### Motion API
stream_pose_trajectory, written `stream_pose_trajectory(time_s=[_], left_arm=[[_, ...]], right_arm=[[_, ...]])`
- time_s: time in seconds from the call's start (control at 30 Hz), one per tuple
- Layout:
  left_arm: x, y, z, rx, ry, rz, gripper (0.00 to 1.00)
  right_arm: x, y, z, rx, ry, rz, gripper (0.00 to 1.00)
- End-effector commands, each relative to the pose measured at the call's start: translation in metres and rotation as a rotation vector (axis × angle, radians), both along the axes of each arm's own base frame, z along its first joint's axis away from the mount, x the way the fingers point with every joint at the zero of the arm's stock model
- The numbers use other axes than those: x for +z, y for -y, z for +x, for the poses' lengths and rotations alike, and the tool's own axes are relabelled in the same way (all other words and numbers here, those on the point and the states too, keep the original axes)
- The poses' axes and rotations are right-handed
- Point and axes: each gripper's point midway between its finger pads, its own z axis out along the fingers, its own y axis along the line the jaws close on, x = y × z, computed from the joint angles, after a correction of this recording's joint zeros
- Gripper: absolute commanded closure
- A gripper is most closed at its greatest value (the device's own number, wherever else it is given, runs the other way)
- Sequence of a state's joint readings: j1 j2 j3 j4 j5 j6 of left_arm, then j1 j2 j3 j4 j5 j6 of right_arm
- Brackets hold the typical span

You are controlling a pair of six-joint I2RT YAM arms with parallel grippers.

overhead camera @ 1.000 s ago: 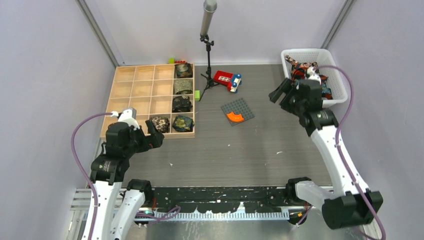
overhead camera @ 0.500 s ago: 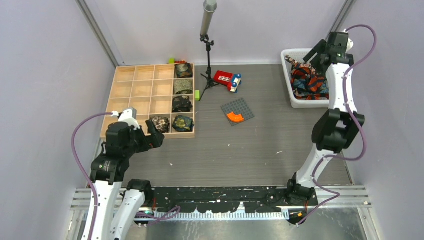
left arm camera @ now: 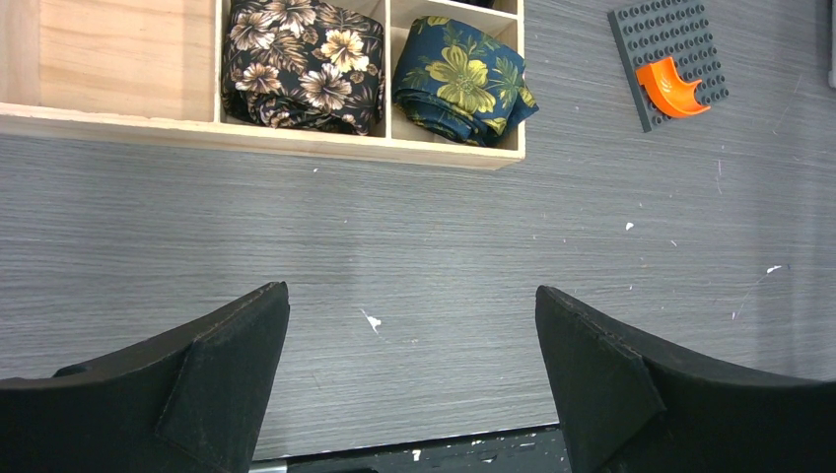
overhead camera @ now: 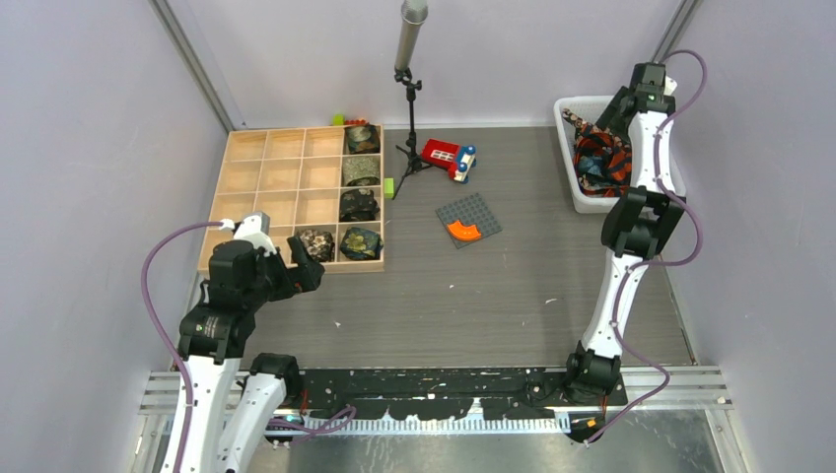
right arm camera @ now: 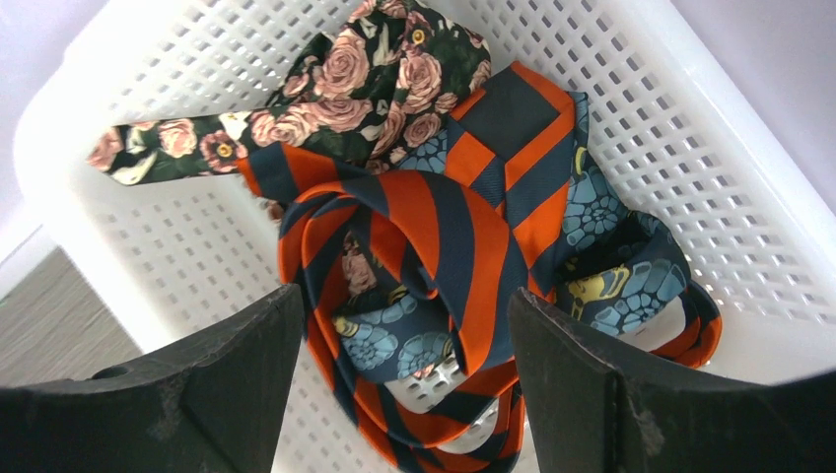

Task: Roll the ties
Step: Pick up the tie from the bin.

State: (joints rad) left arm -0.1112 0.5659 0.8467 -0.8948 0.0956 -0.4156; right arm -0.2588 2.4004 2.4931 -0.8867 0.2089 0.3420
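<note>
The robot's right gripper next needs to pick up the orange-and-dark striped tie by its raised top fold (overhead camera: 601,150) (right arm camera: 441,229) to roll it, and this leaves the tie's ends free.
A tangle of loose ties lies in the white basket (overhead camera: 577,200): an orange-and-dark striped tie (right arm camera: 463,256), a dark rose-print tie (right arm camera: 365,94) and a blue floral tie (right arm camera: 611,246). My right gripper (right arm camera: 404,384) hangs open over this pile, holding nothing; the top view shows it above the basket (overhead camera: 616,113). Rolled ties sit in the wooden tray's compartments, among them a brown floral one (left arm camera: 301,64) and a navy floral one (left arm camera: 458,84). My left gripper (left arm camera: 409,384) is open and empty above the table, near the tray's front right corner (overhead camera: 301,268).
The wooden divided tray (overhead camera: 251,187) stands at the back left. A red toy car (overhead camera: 449,158), a grey studded plate with an orange piece (overhead camera: 468,221) and a black stand with a pole (overhead camera: 409,89) sit mid-table. The walls are close on both sides.
My right arm has swung down, back and right from the basket's left edge to above the basket, then settled slightly lower and left. The left arm has not moved.
</note>
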Motion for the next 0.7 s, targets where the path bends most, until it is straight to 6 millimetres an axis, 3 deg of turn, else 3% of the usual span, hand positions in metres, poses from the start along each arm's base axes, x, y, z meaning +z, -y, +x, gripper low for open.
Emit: stream_pose_trajectory(time_s=[0.0,0.2,0.3,0.4,0.53,0.67], left_arm=[[0.006,0.003,0.006,-0.006,0.026,-0.013,0.03],[0.006,0.003,0.006,-0.006,0.025,-0.012,0.03],[0.006,0.003,0.006,-0.004,0.023,-0.013,0.03],[0.006,0.003,0.006,-0.004,0.024,-0.013,0.03],[0.006,0.003,0.006,-0.004,0.025,-0.013,0.03],[0.006,0.003,0.005,-0.007,0.026,-0.014,0.03]], right_arm=[[0.003,0.010,0.006,-0.001,0.008,-0.058,0.22],[-0.025,0.020,0.008,-0.016,-0.051,-0.100,0.29],[-0.032,0.024,0.007,-0.021,-0.074,-0.121,0.38],[-0.033,0.028,0.005,-0.024,-0.087,-0.142,0.55],[-0.023,0.032,0.003,-0.029,-0.079,-0.167,0.79],[0.010,0.035,-0.001,-0.046,-0.038,-0.210,0.99]])
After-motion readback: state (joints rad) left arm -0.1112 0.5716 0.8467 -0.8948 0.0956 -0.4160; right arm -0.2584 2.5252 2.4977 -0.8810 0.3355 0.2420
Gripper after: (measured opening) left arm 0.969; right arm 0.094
